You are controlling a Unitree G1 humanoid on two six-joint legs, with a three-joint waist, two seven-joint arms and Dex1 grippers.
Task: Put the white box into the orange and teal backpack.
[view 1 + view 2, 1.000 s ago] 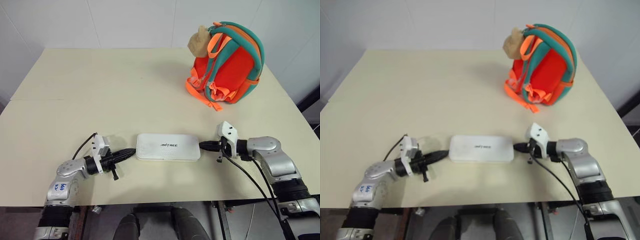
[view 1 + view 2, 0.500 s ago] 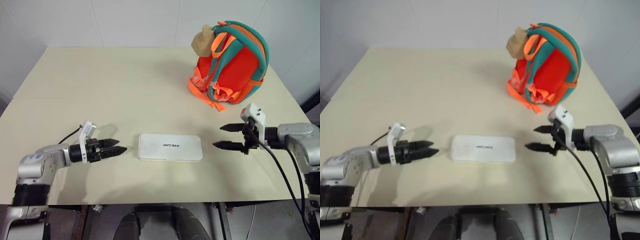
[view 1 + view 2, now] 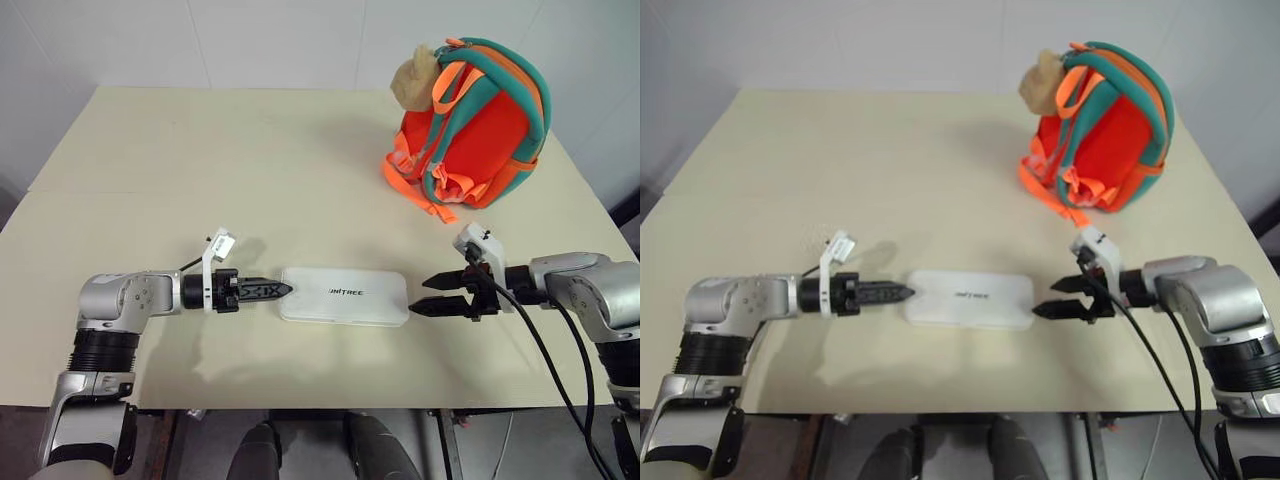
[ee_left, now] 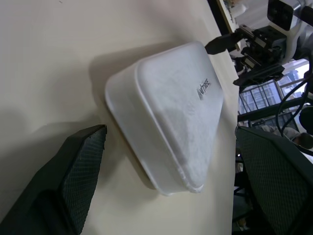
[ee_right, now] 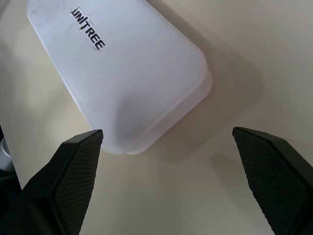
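My left gripper grips the box by the short end before its lettering's start (image 3: 291, 305) next, to put the white box into the backpack (image 3: 480, 120).
The white box (image 3: 345, 296) lies flat near the table's front edge, its dark lettering facing up. My left gripper (image 3: 276, 291) points at the box's left end, fingertips right by it. In the left wrist view its fingers (image 4: 78, 166) stand wide apart, open, with the box (image 4: 171, 107) just ahead. My right gripper (image 3: 424, 296) is open a short way off the box's right end, which lies ahead between its fingers (image 5: 73, 166). The orange and teal backpack (image 3: 480, 120) stands upright at the far right, with a tan plush ball (image 3: 415, 80) on top.
The cream table (image 3: 200, 150) is bare on its left and middle. White walls rise behind it. The right gripper's black cable (image 3: 545, 345) trails off the front edge. The table's right edge runs close beside the backpack.
Both grippers went from shut, with tips against the box's ends, to open. They drew back, then came in again towards the box, and the left wrist rolled. The box stayed put.
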